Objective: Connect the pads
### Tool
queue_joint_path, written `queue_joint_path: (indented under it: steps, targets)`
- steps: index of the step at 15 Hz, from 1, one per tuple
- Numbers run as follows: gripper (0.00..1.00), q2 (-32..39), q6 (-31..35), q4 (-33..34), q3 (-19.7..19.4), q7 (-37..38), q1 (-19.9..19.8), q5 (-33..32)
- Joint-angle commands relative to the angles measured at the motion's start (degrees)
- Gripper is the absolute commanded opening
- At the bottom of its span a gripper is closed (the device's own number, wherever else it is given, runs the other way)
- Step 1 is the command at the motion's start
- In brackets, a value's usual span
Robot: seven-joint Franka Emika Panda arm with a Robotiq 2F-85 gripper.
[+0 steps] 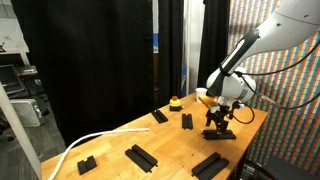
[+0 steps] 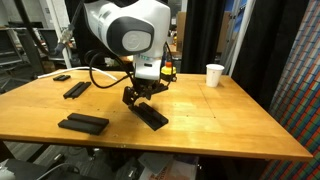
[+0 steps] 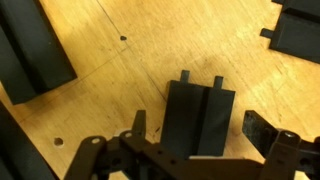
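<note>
It's too early to close: I should lower first, as my fingers are above the black ridged pad between them.
Several black ridged pads lie on the wooden table. In the wrist view one short pad (image 3: pixel 198 115) lies flat right under my gripper (image 3: pixel 198 130), between the two spread fingers (image 3: pixel 262 128), which stand apart from its sides. The same pad (image 2: pixel 153 117) shows below the gripper (image 2: pixel 140 98) in both exterior views, with the gripper (image 1: pixel 218 122) open just above that pad (image 1: pixel 224 133). Other pads lie at the table's front (image 2: pixel 83 123) and far left (image 2: pixel 76 89). Nothing is held.
A white cup (image 2: pixel 215 75) stands at the back of the table, and a small yellow and red object (image 1: pixel 175 101) sits near it. A white cable (image 1: pixel 90 140) crosses one corner. More pads (image 1: pixel 140 157) (image 1: pixel 210 165) lie by the edge. Dark curtains hang behind.
</note>
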Motion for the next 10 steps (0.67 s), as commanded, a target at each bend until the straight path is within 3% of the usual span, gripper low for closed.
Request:
queue_joint_path:
  steps: [1, 10]
  targets:
    - [1.0, 1.8, -0.2, 1.5, -0.4, -2.5, 0.3, 2.4]
    - [1.0, 5.0, -0.3, 2.9, -1.0, 0.4, 0.4, -1.3]
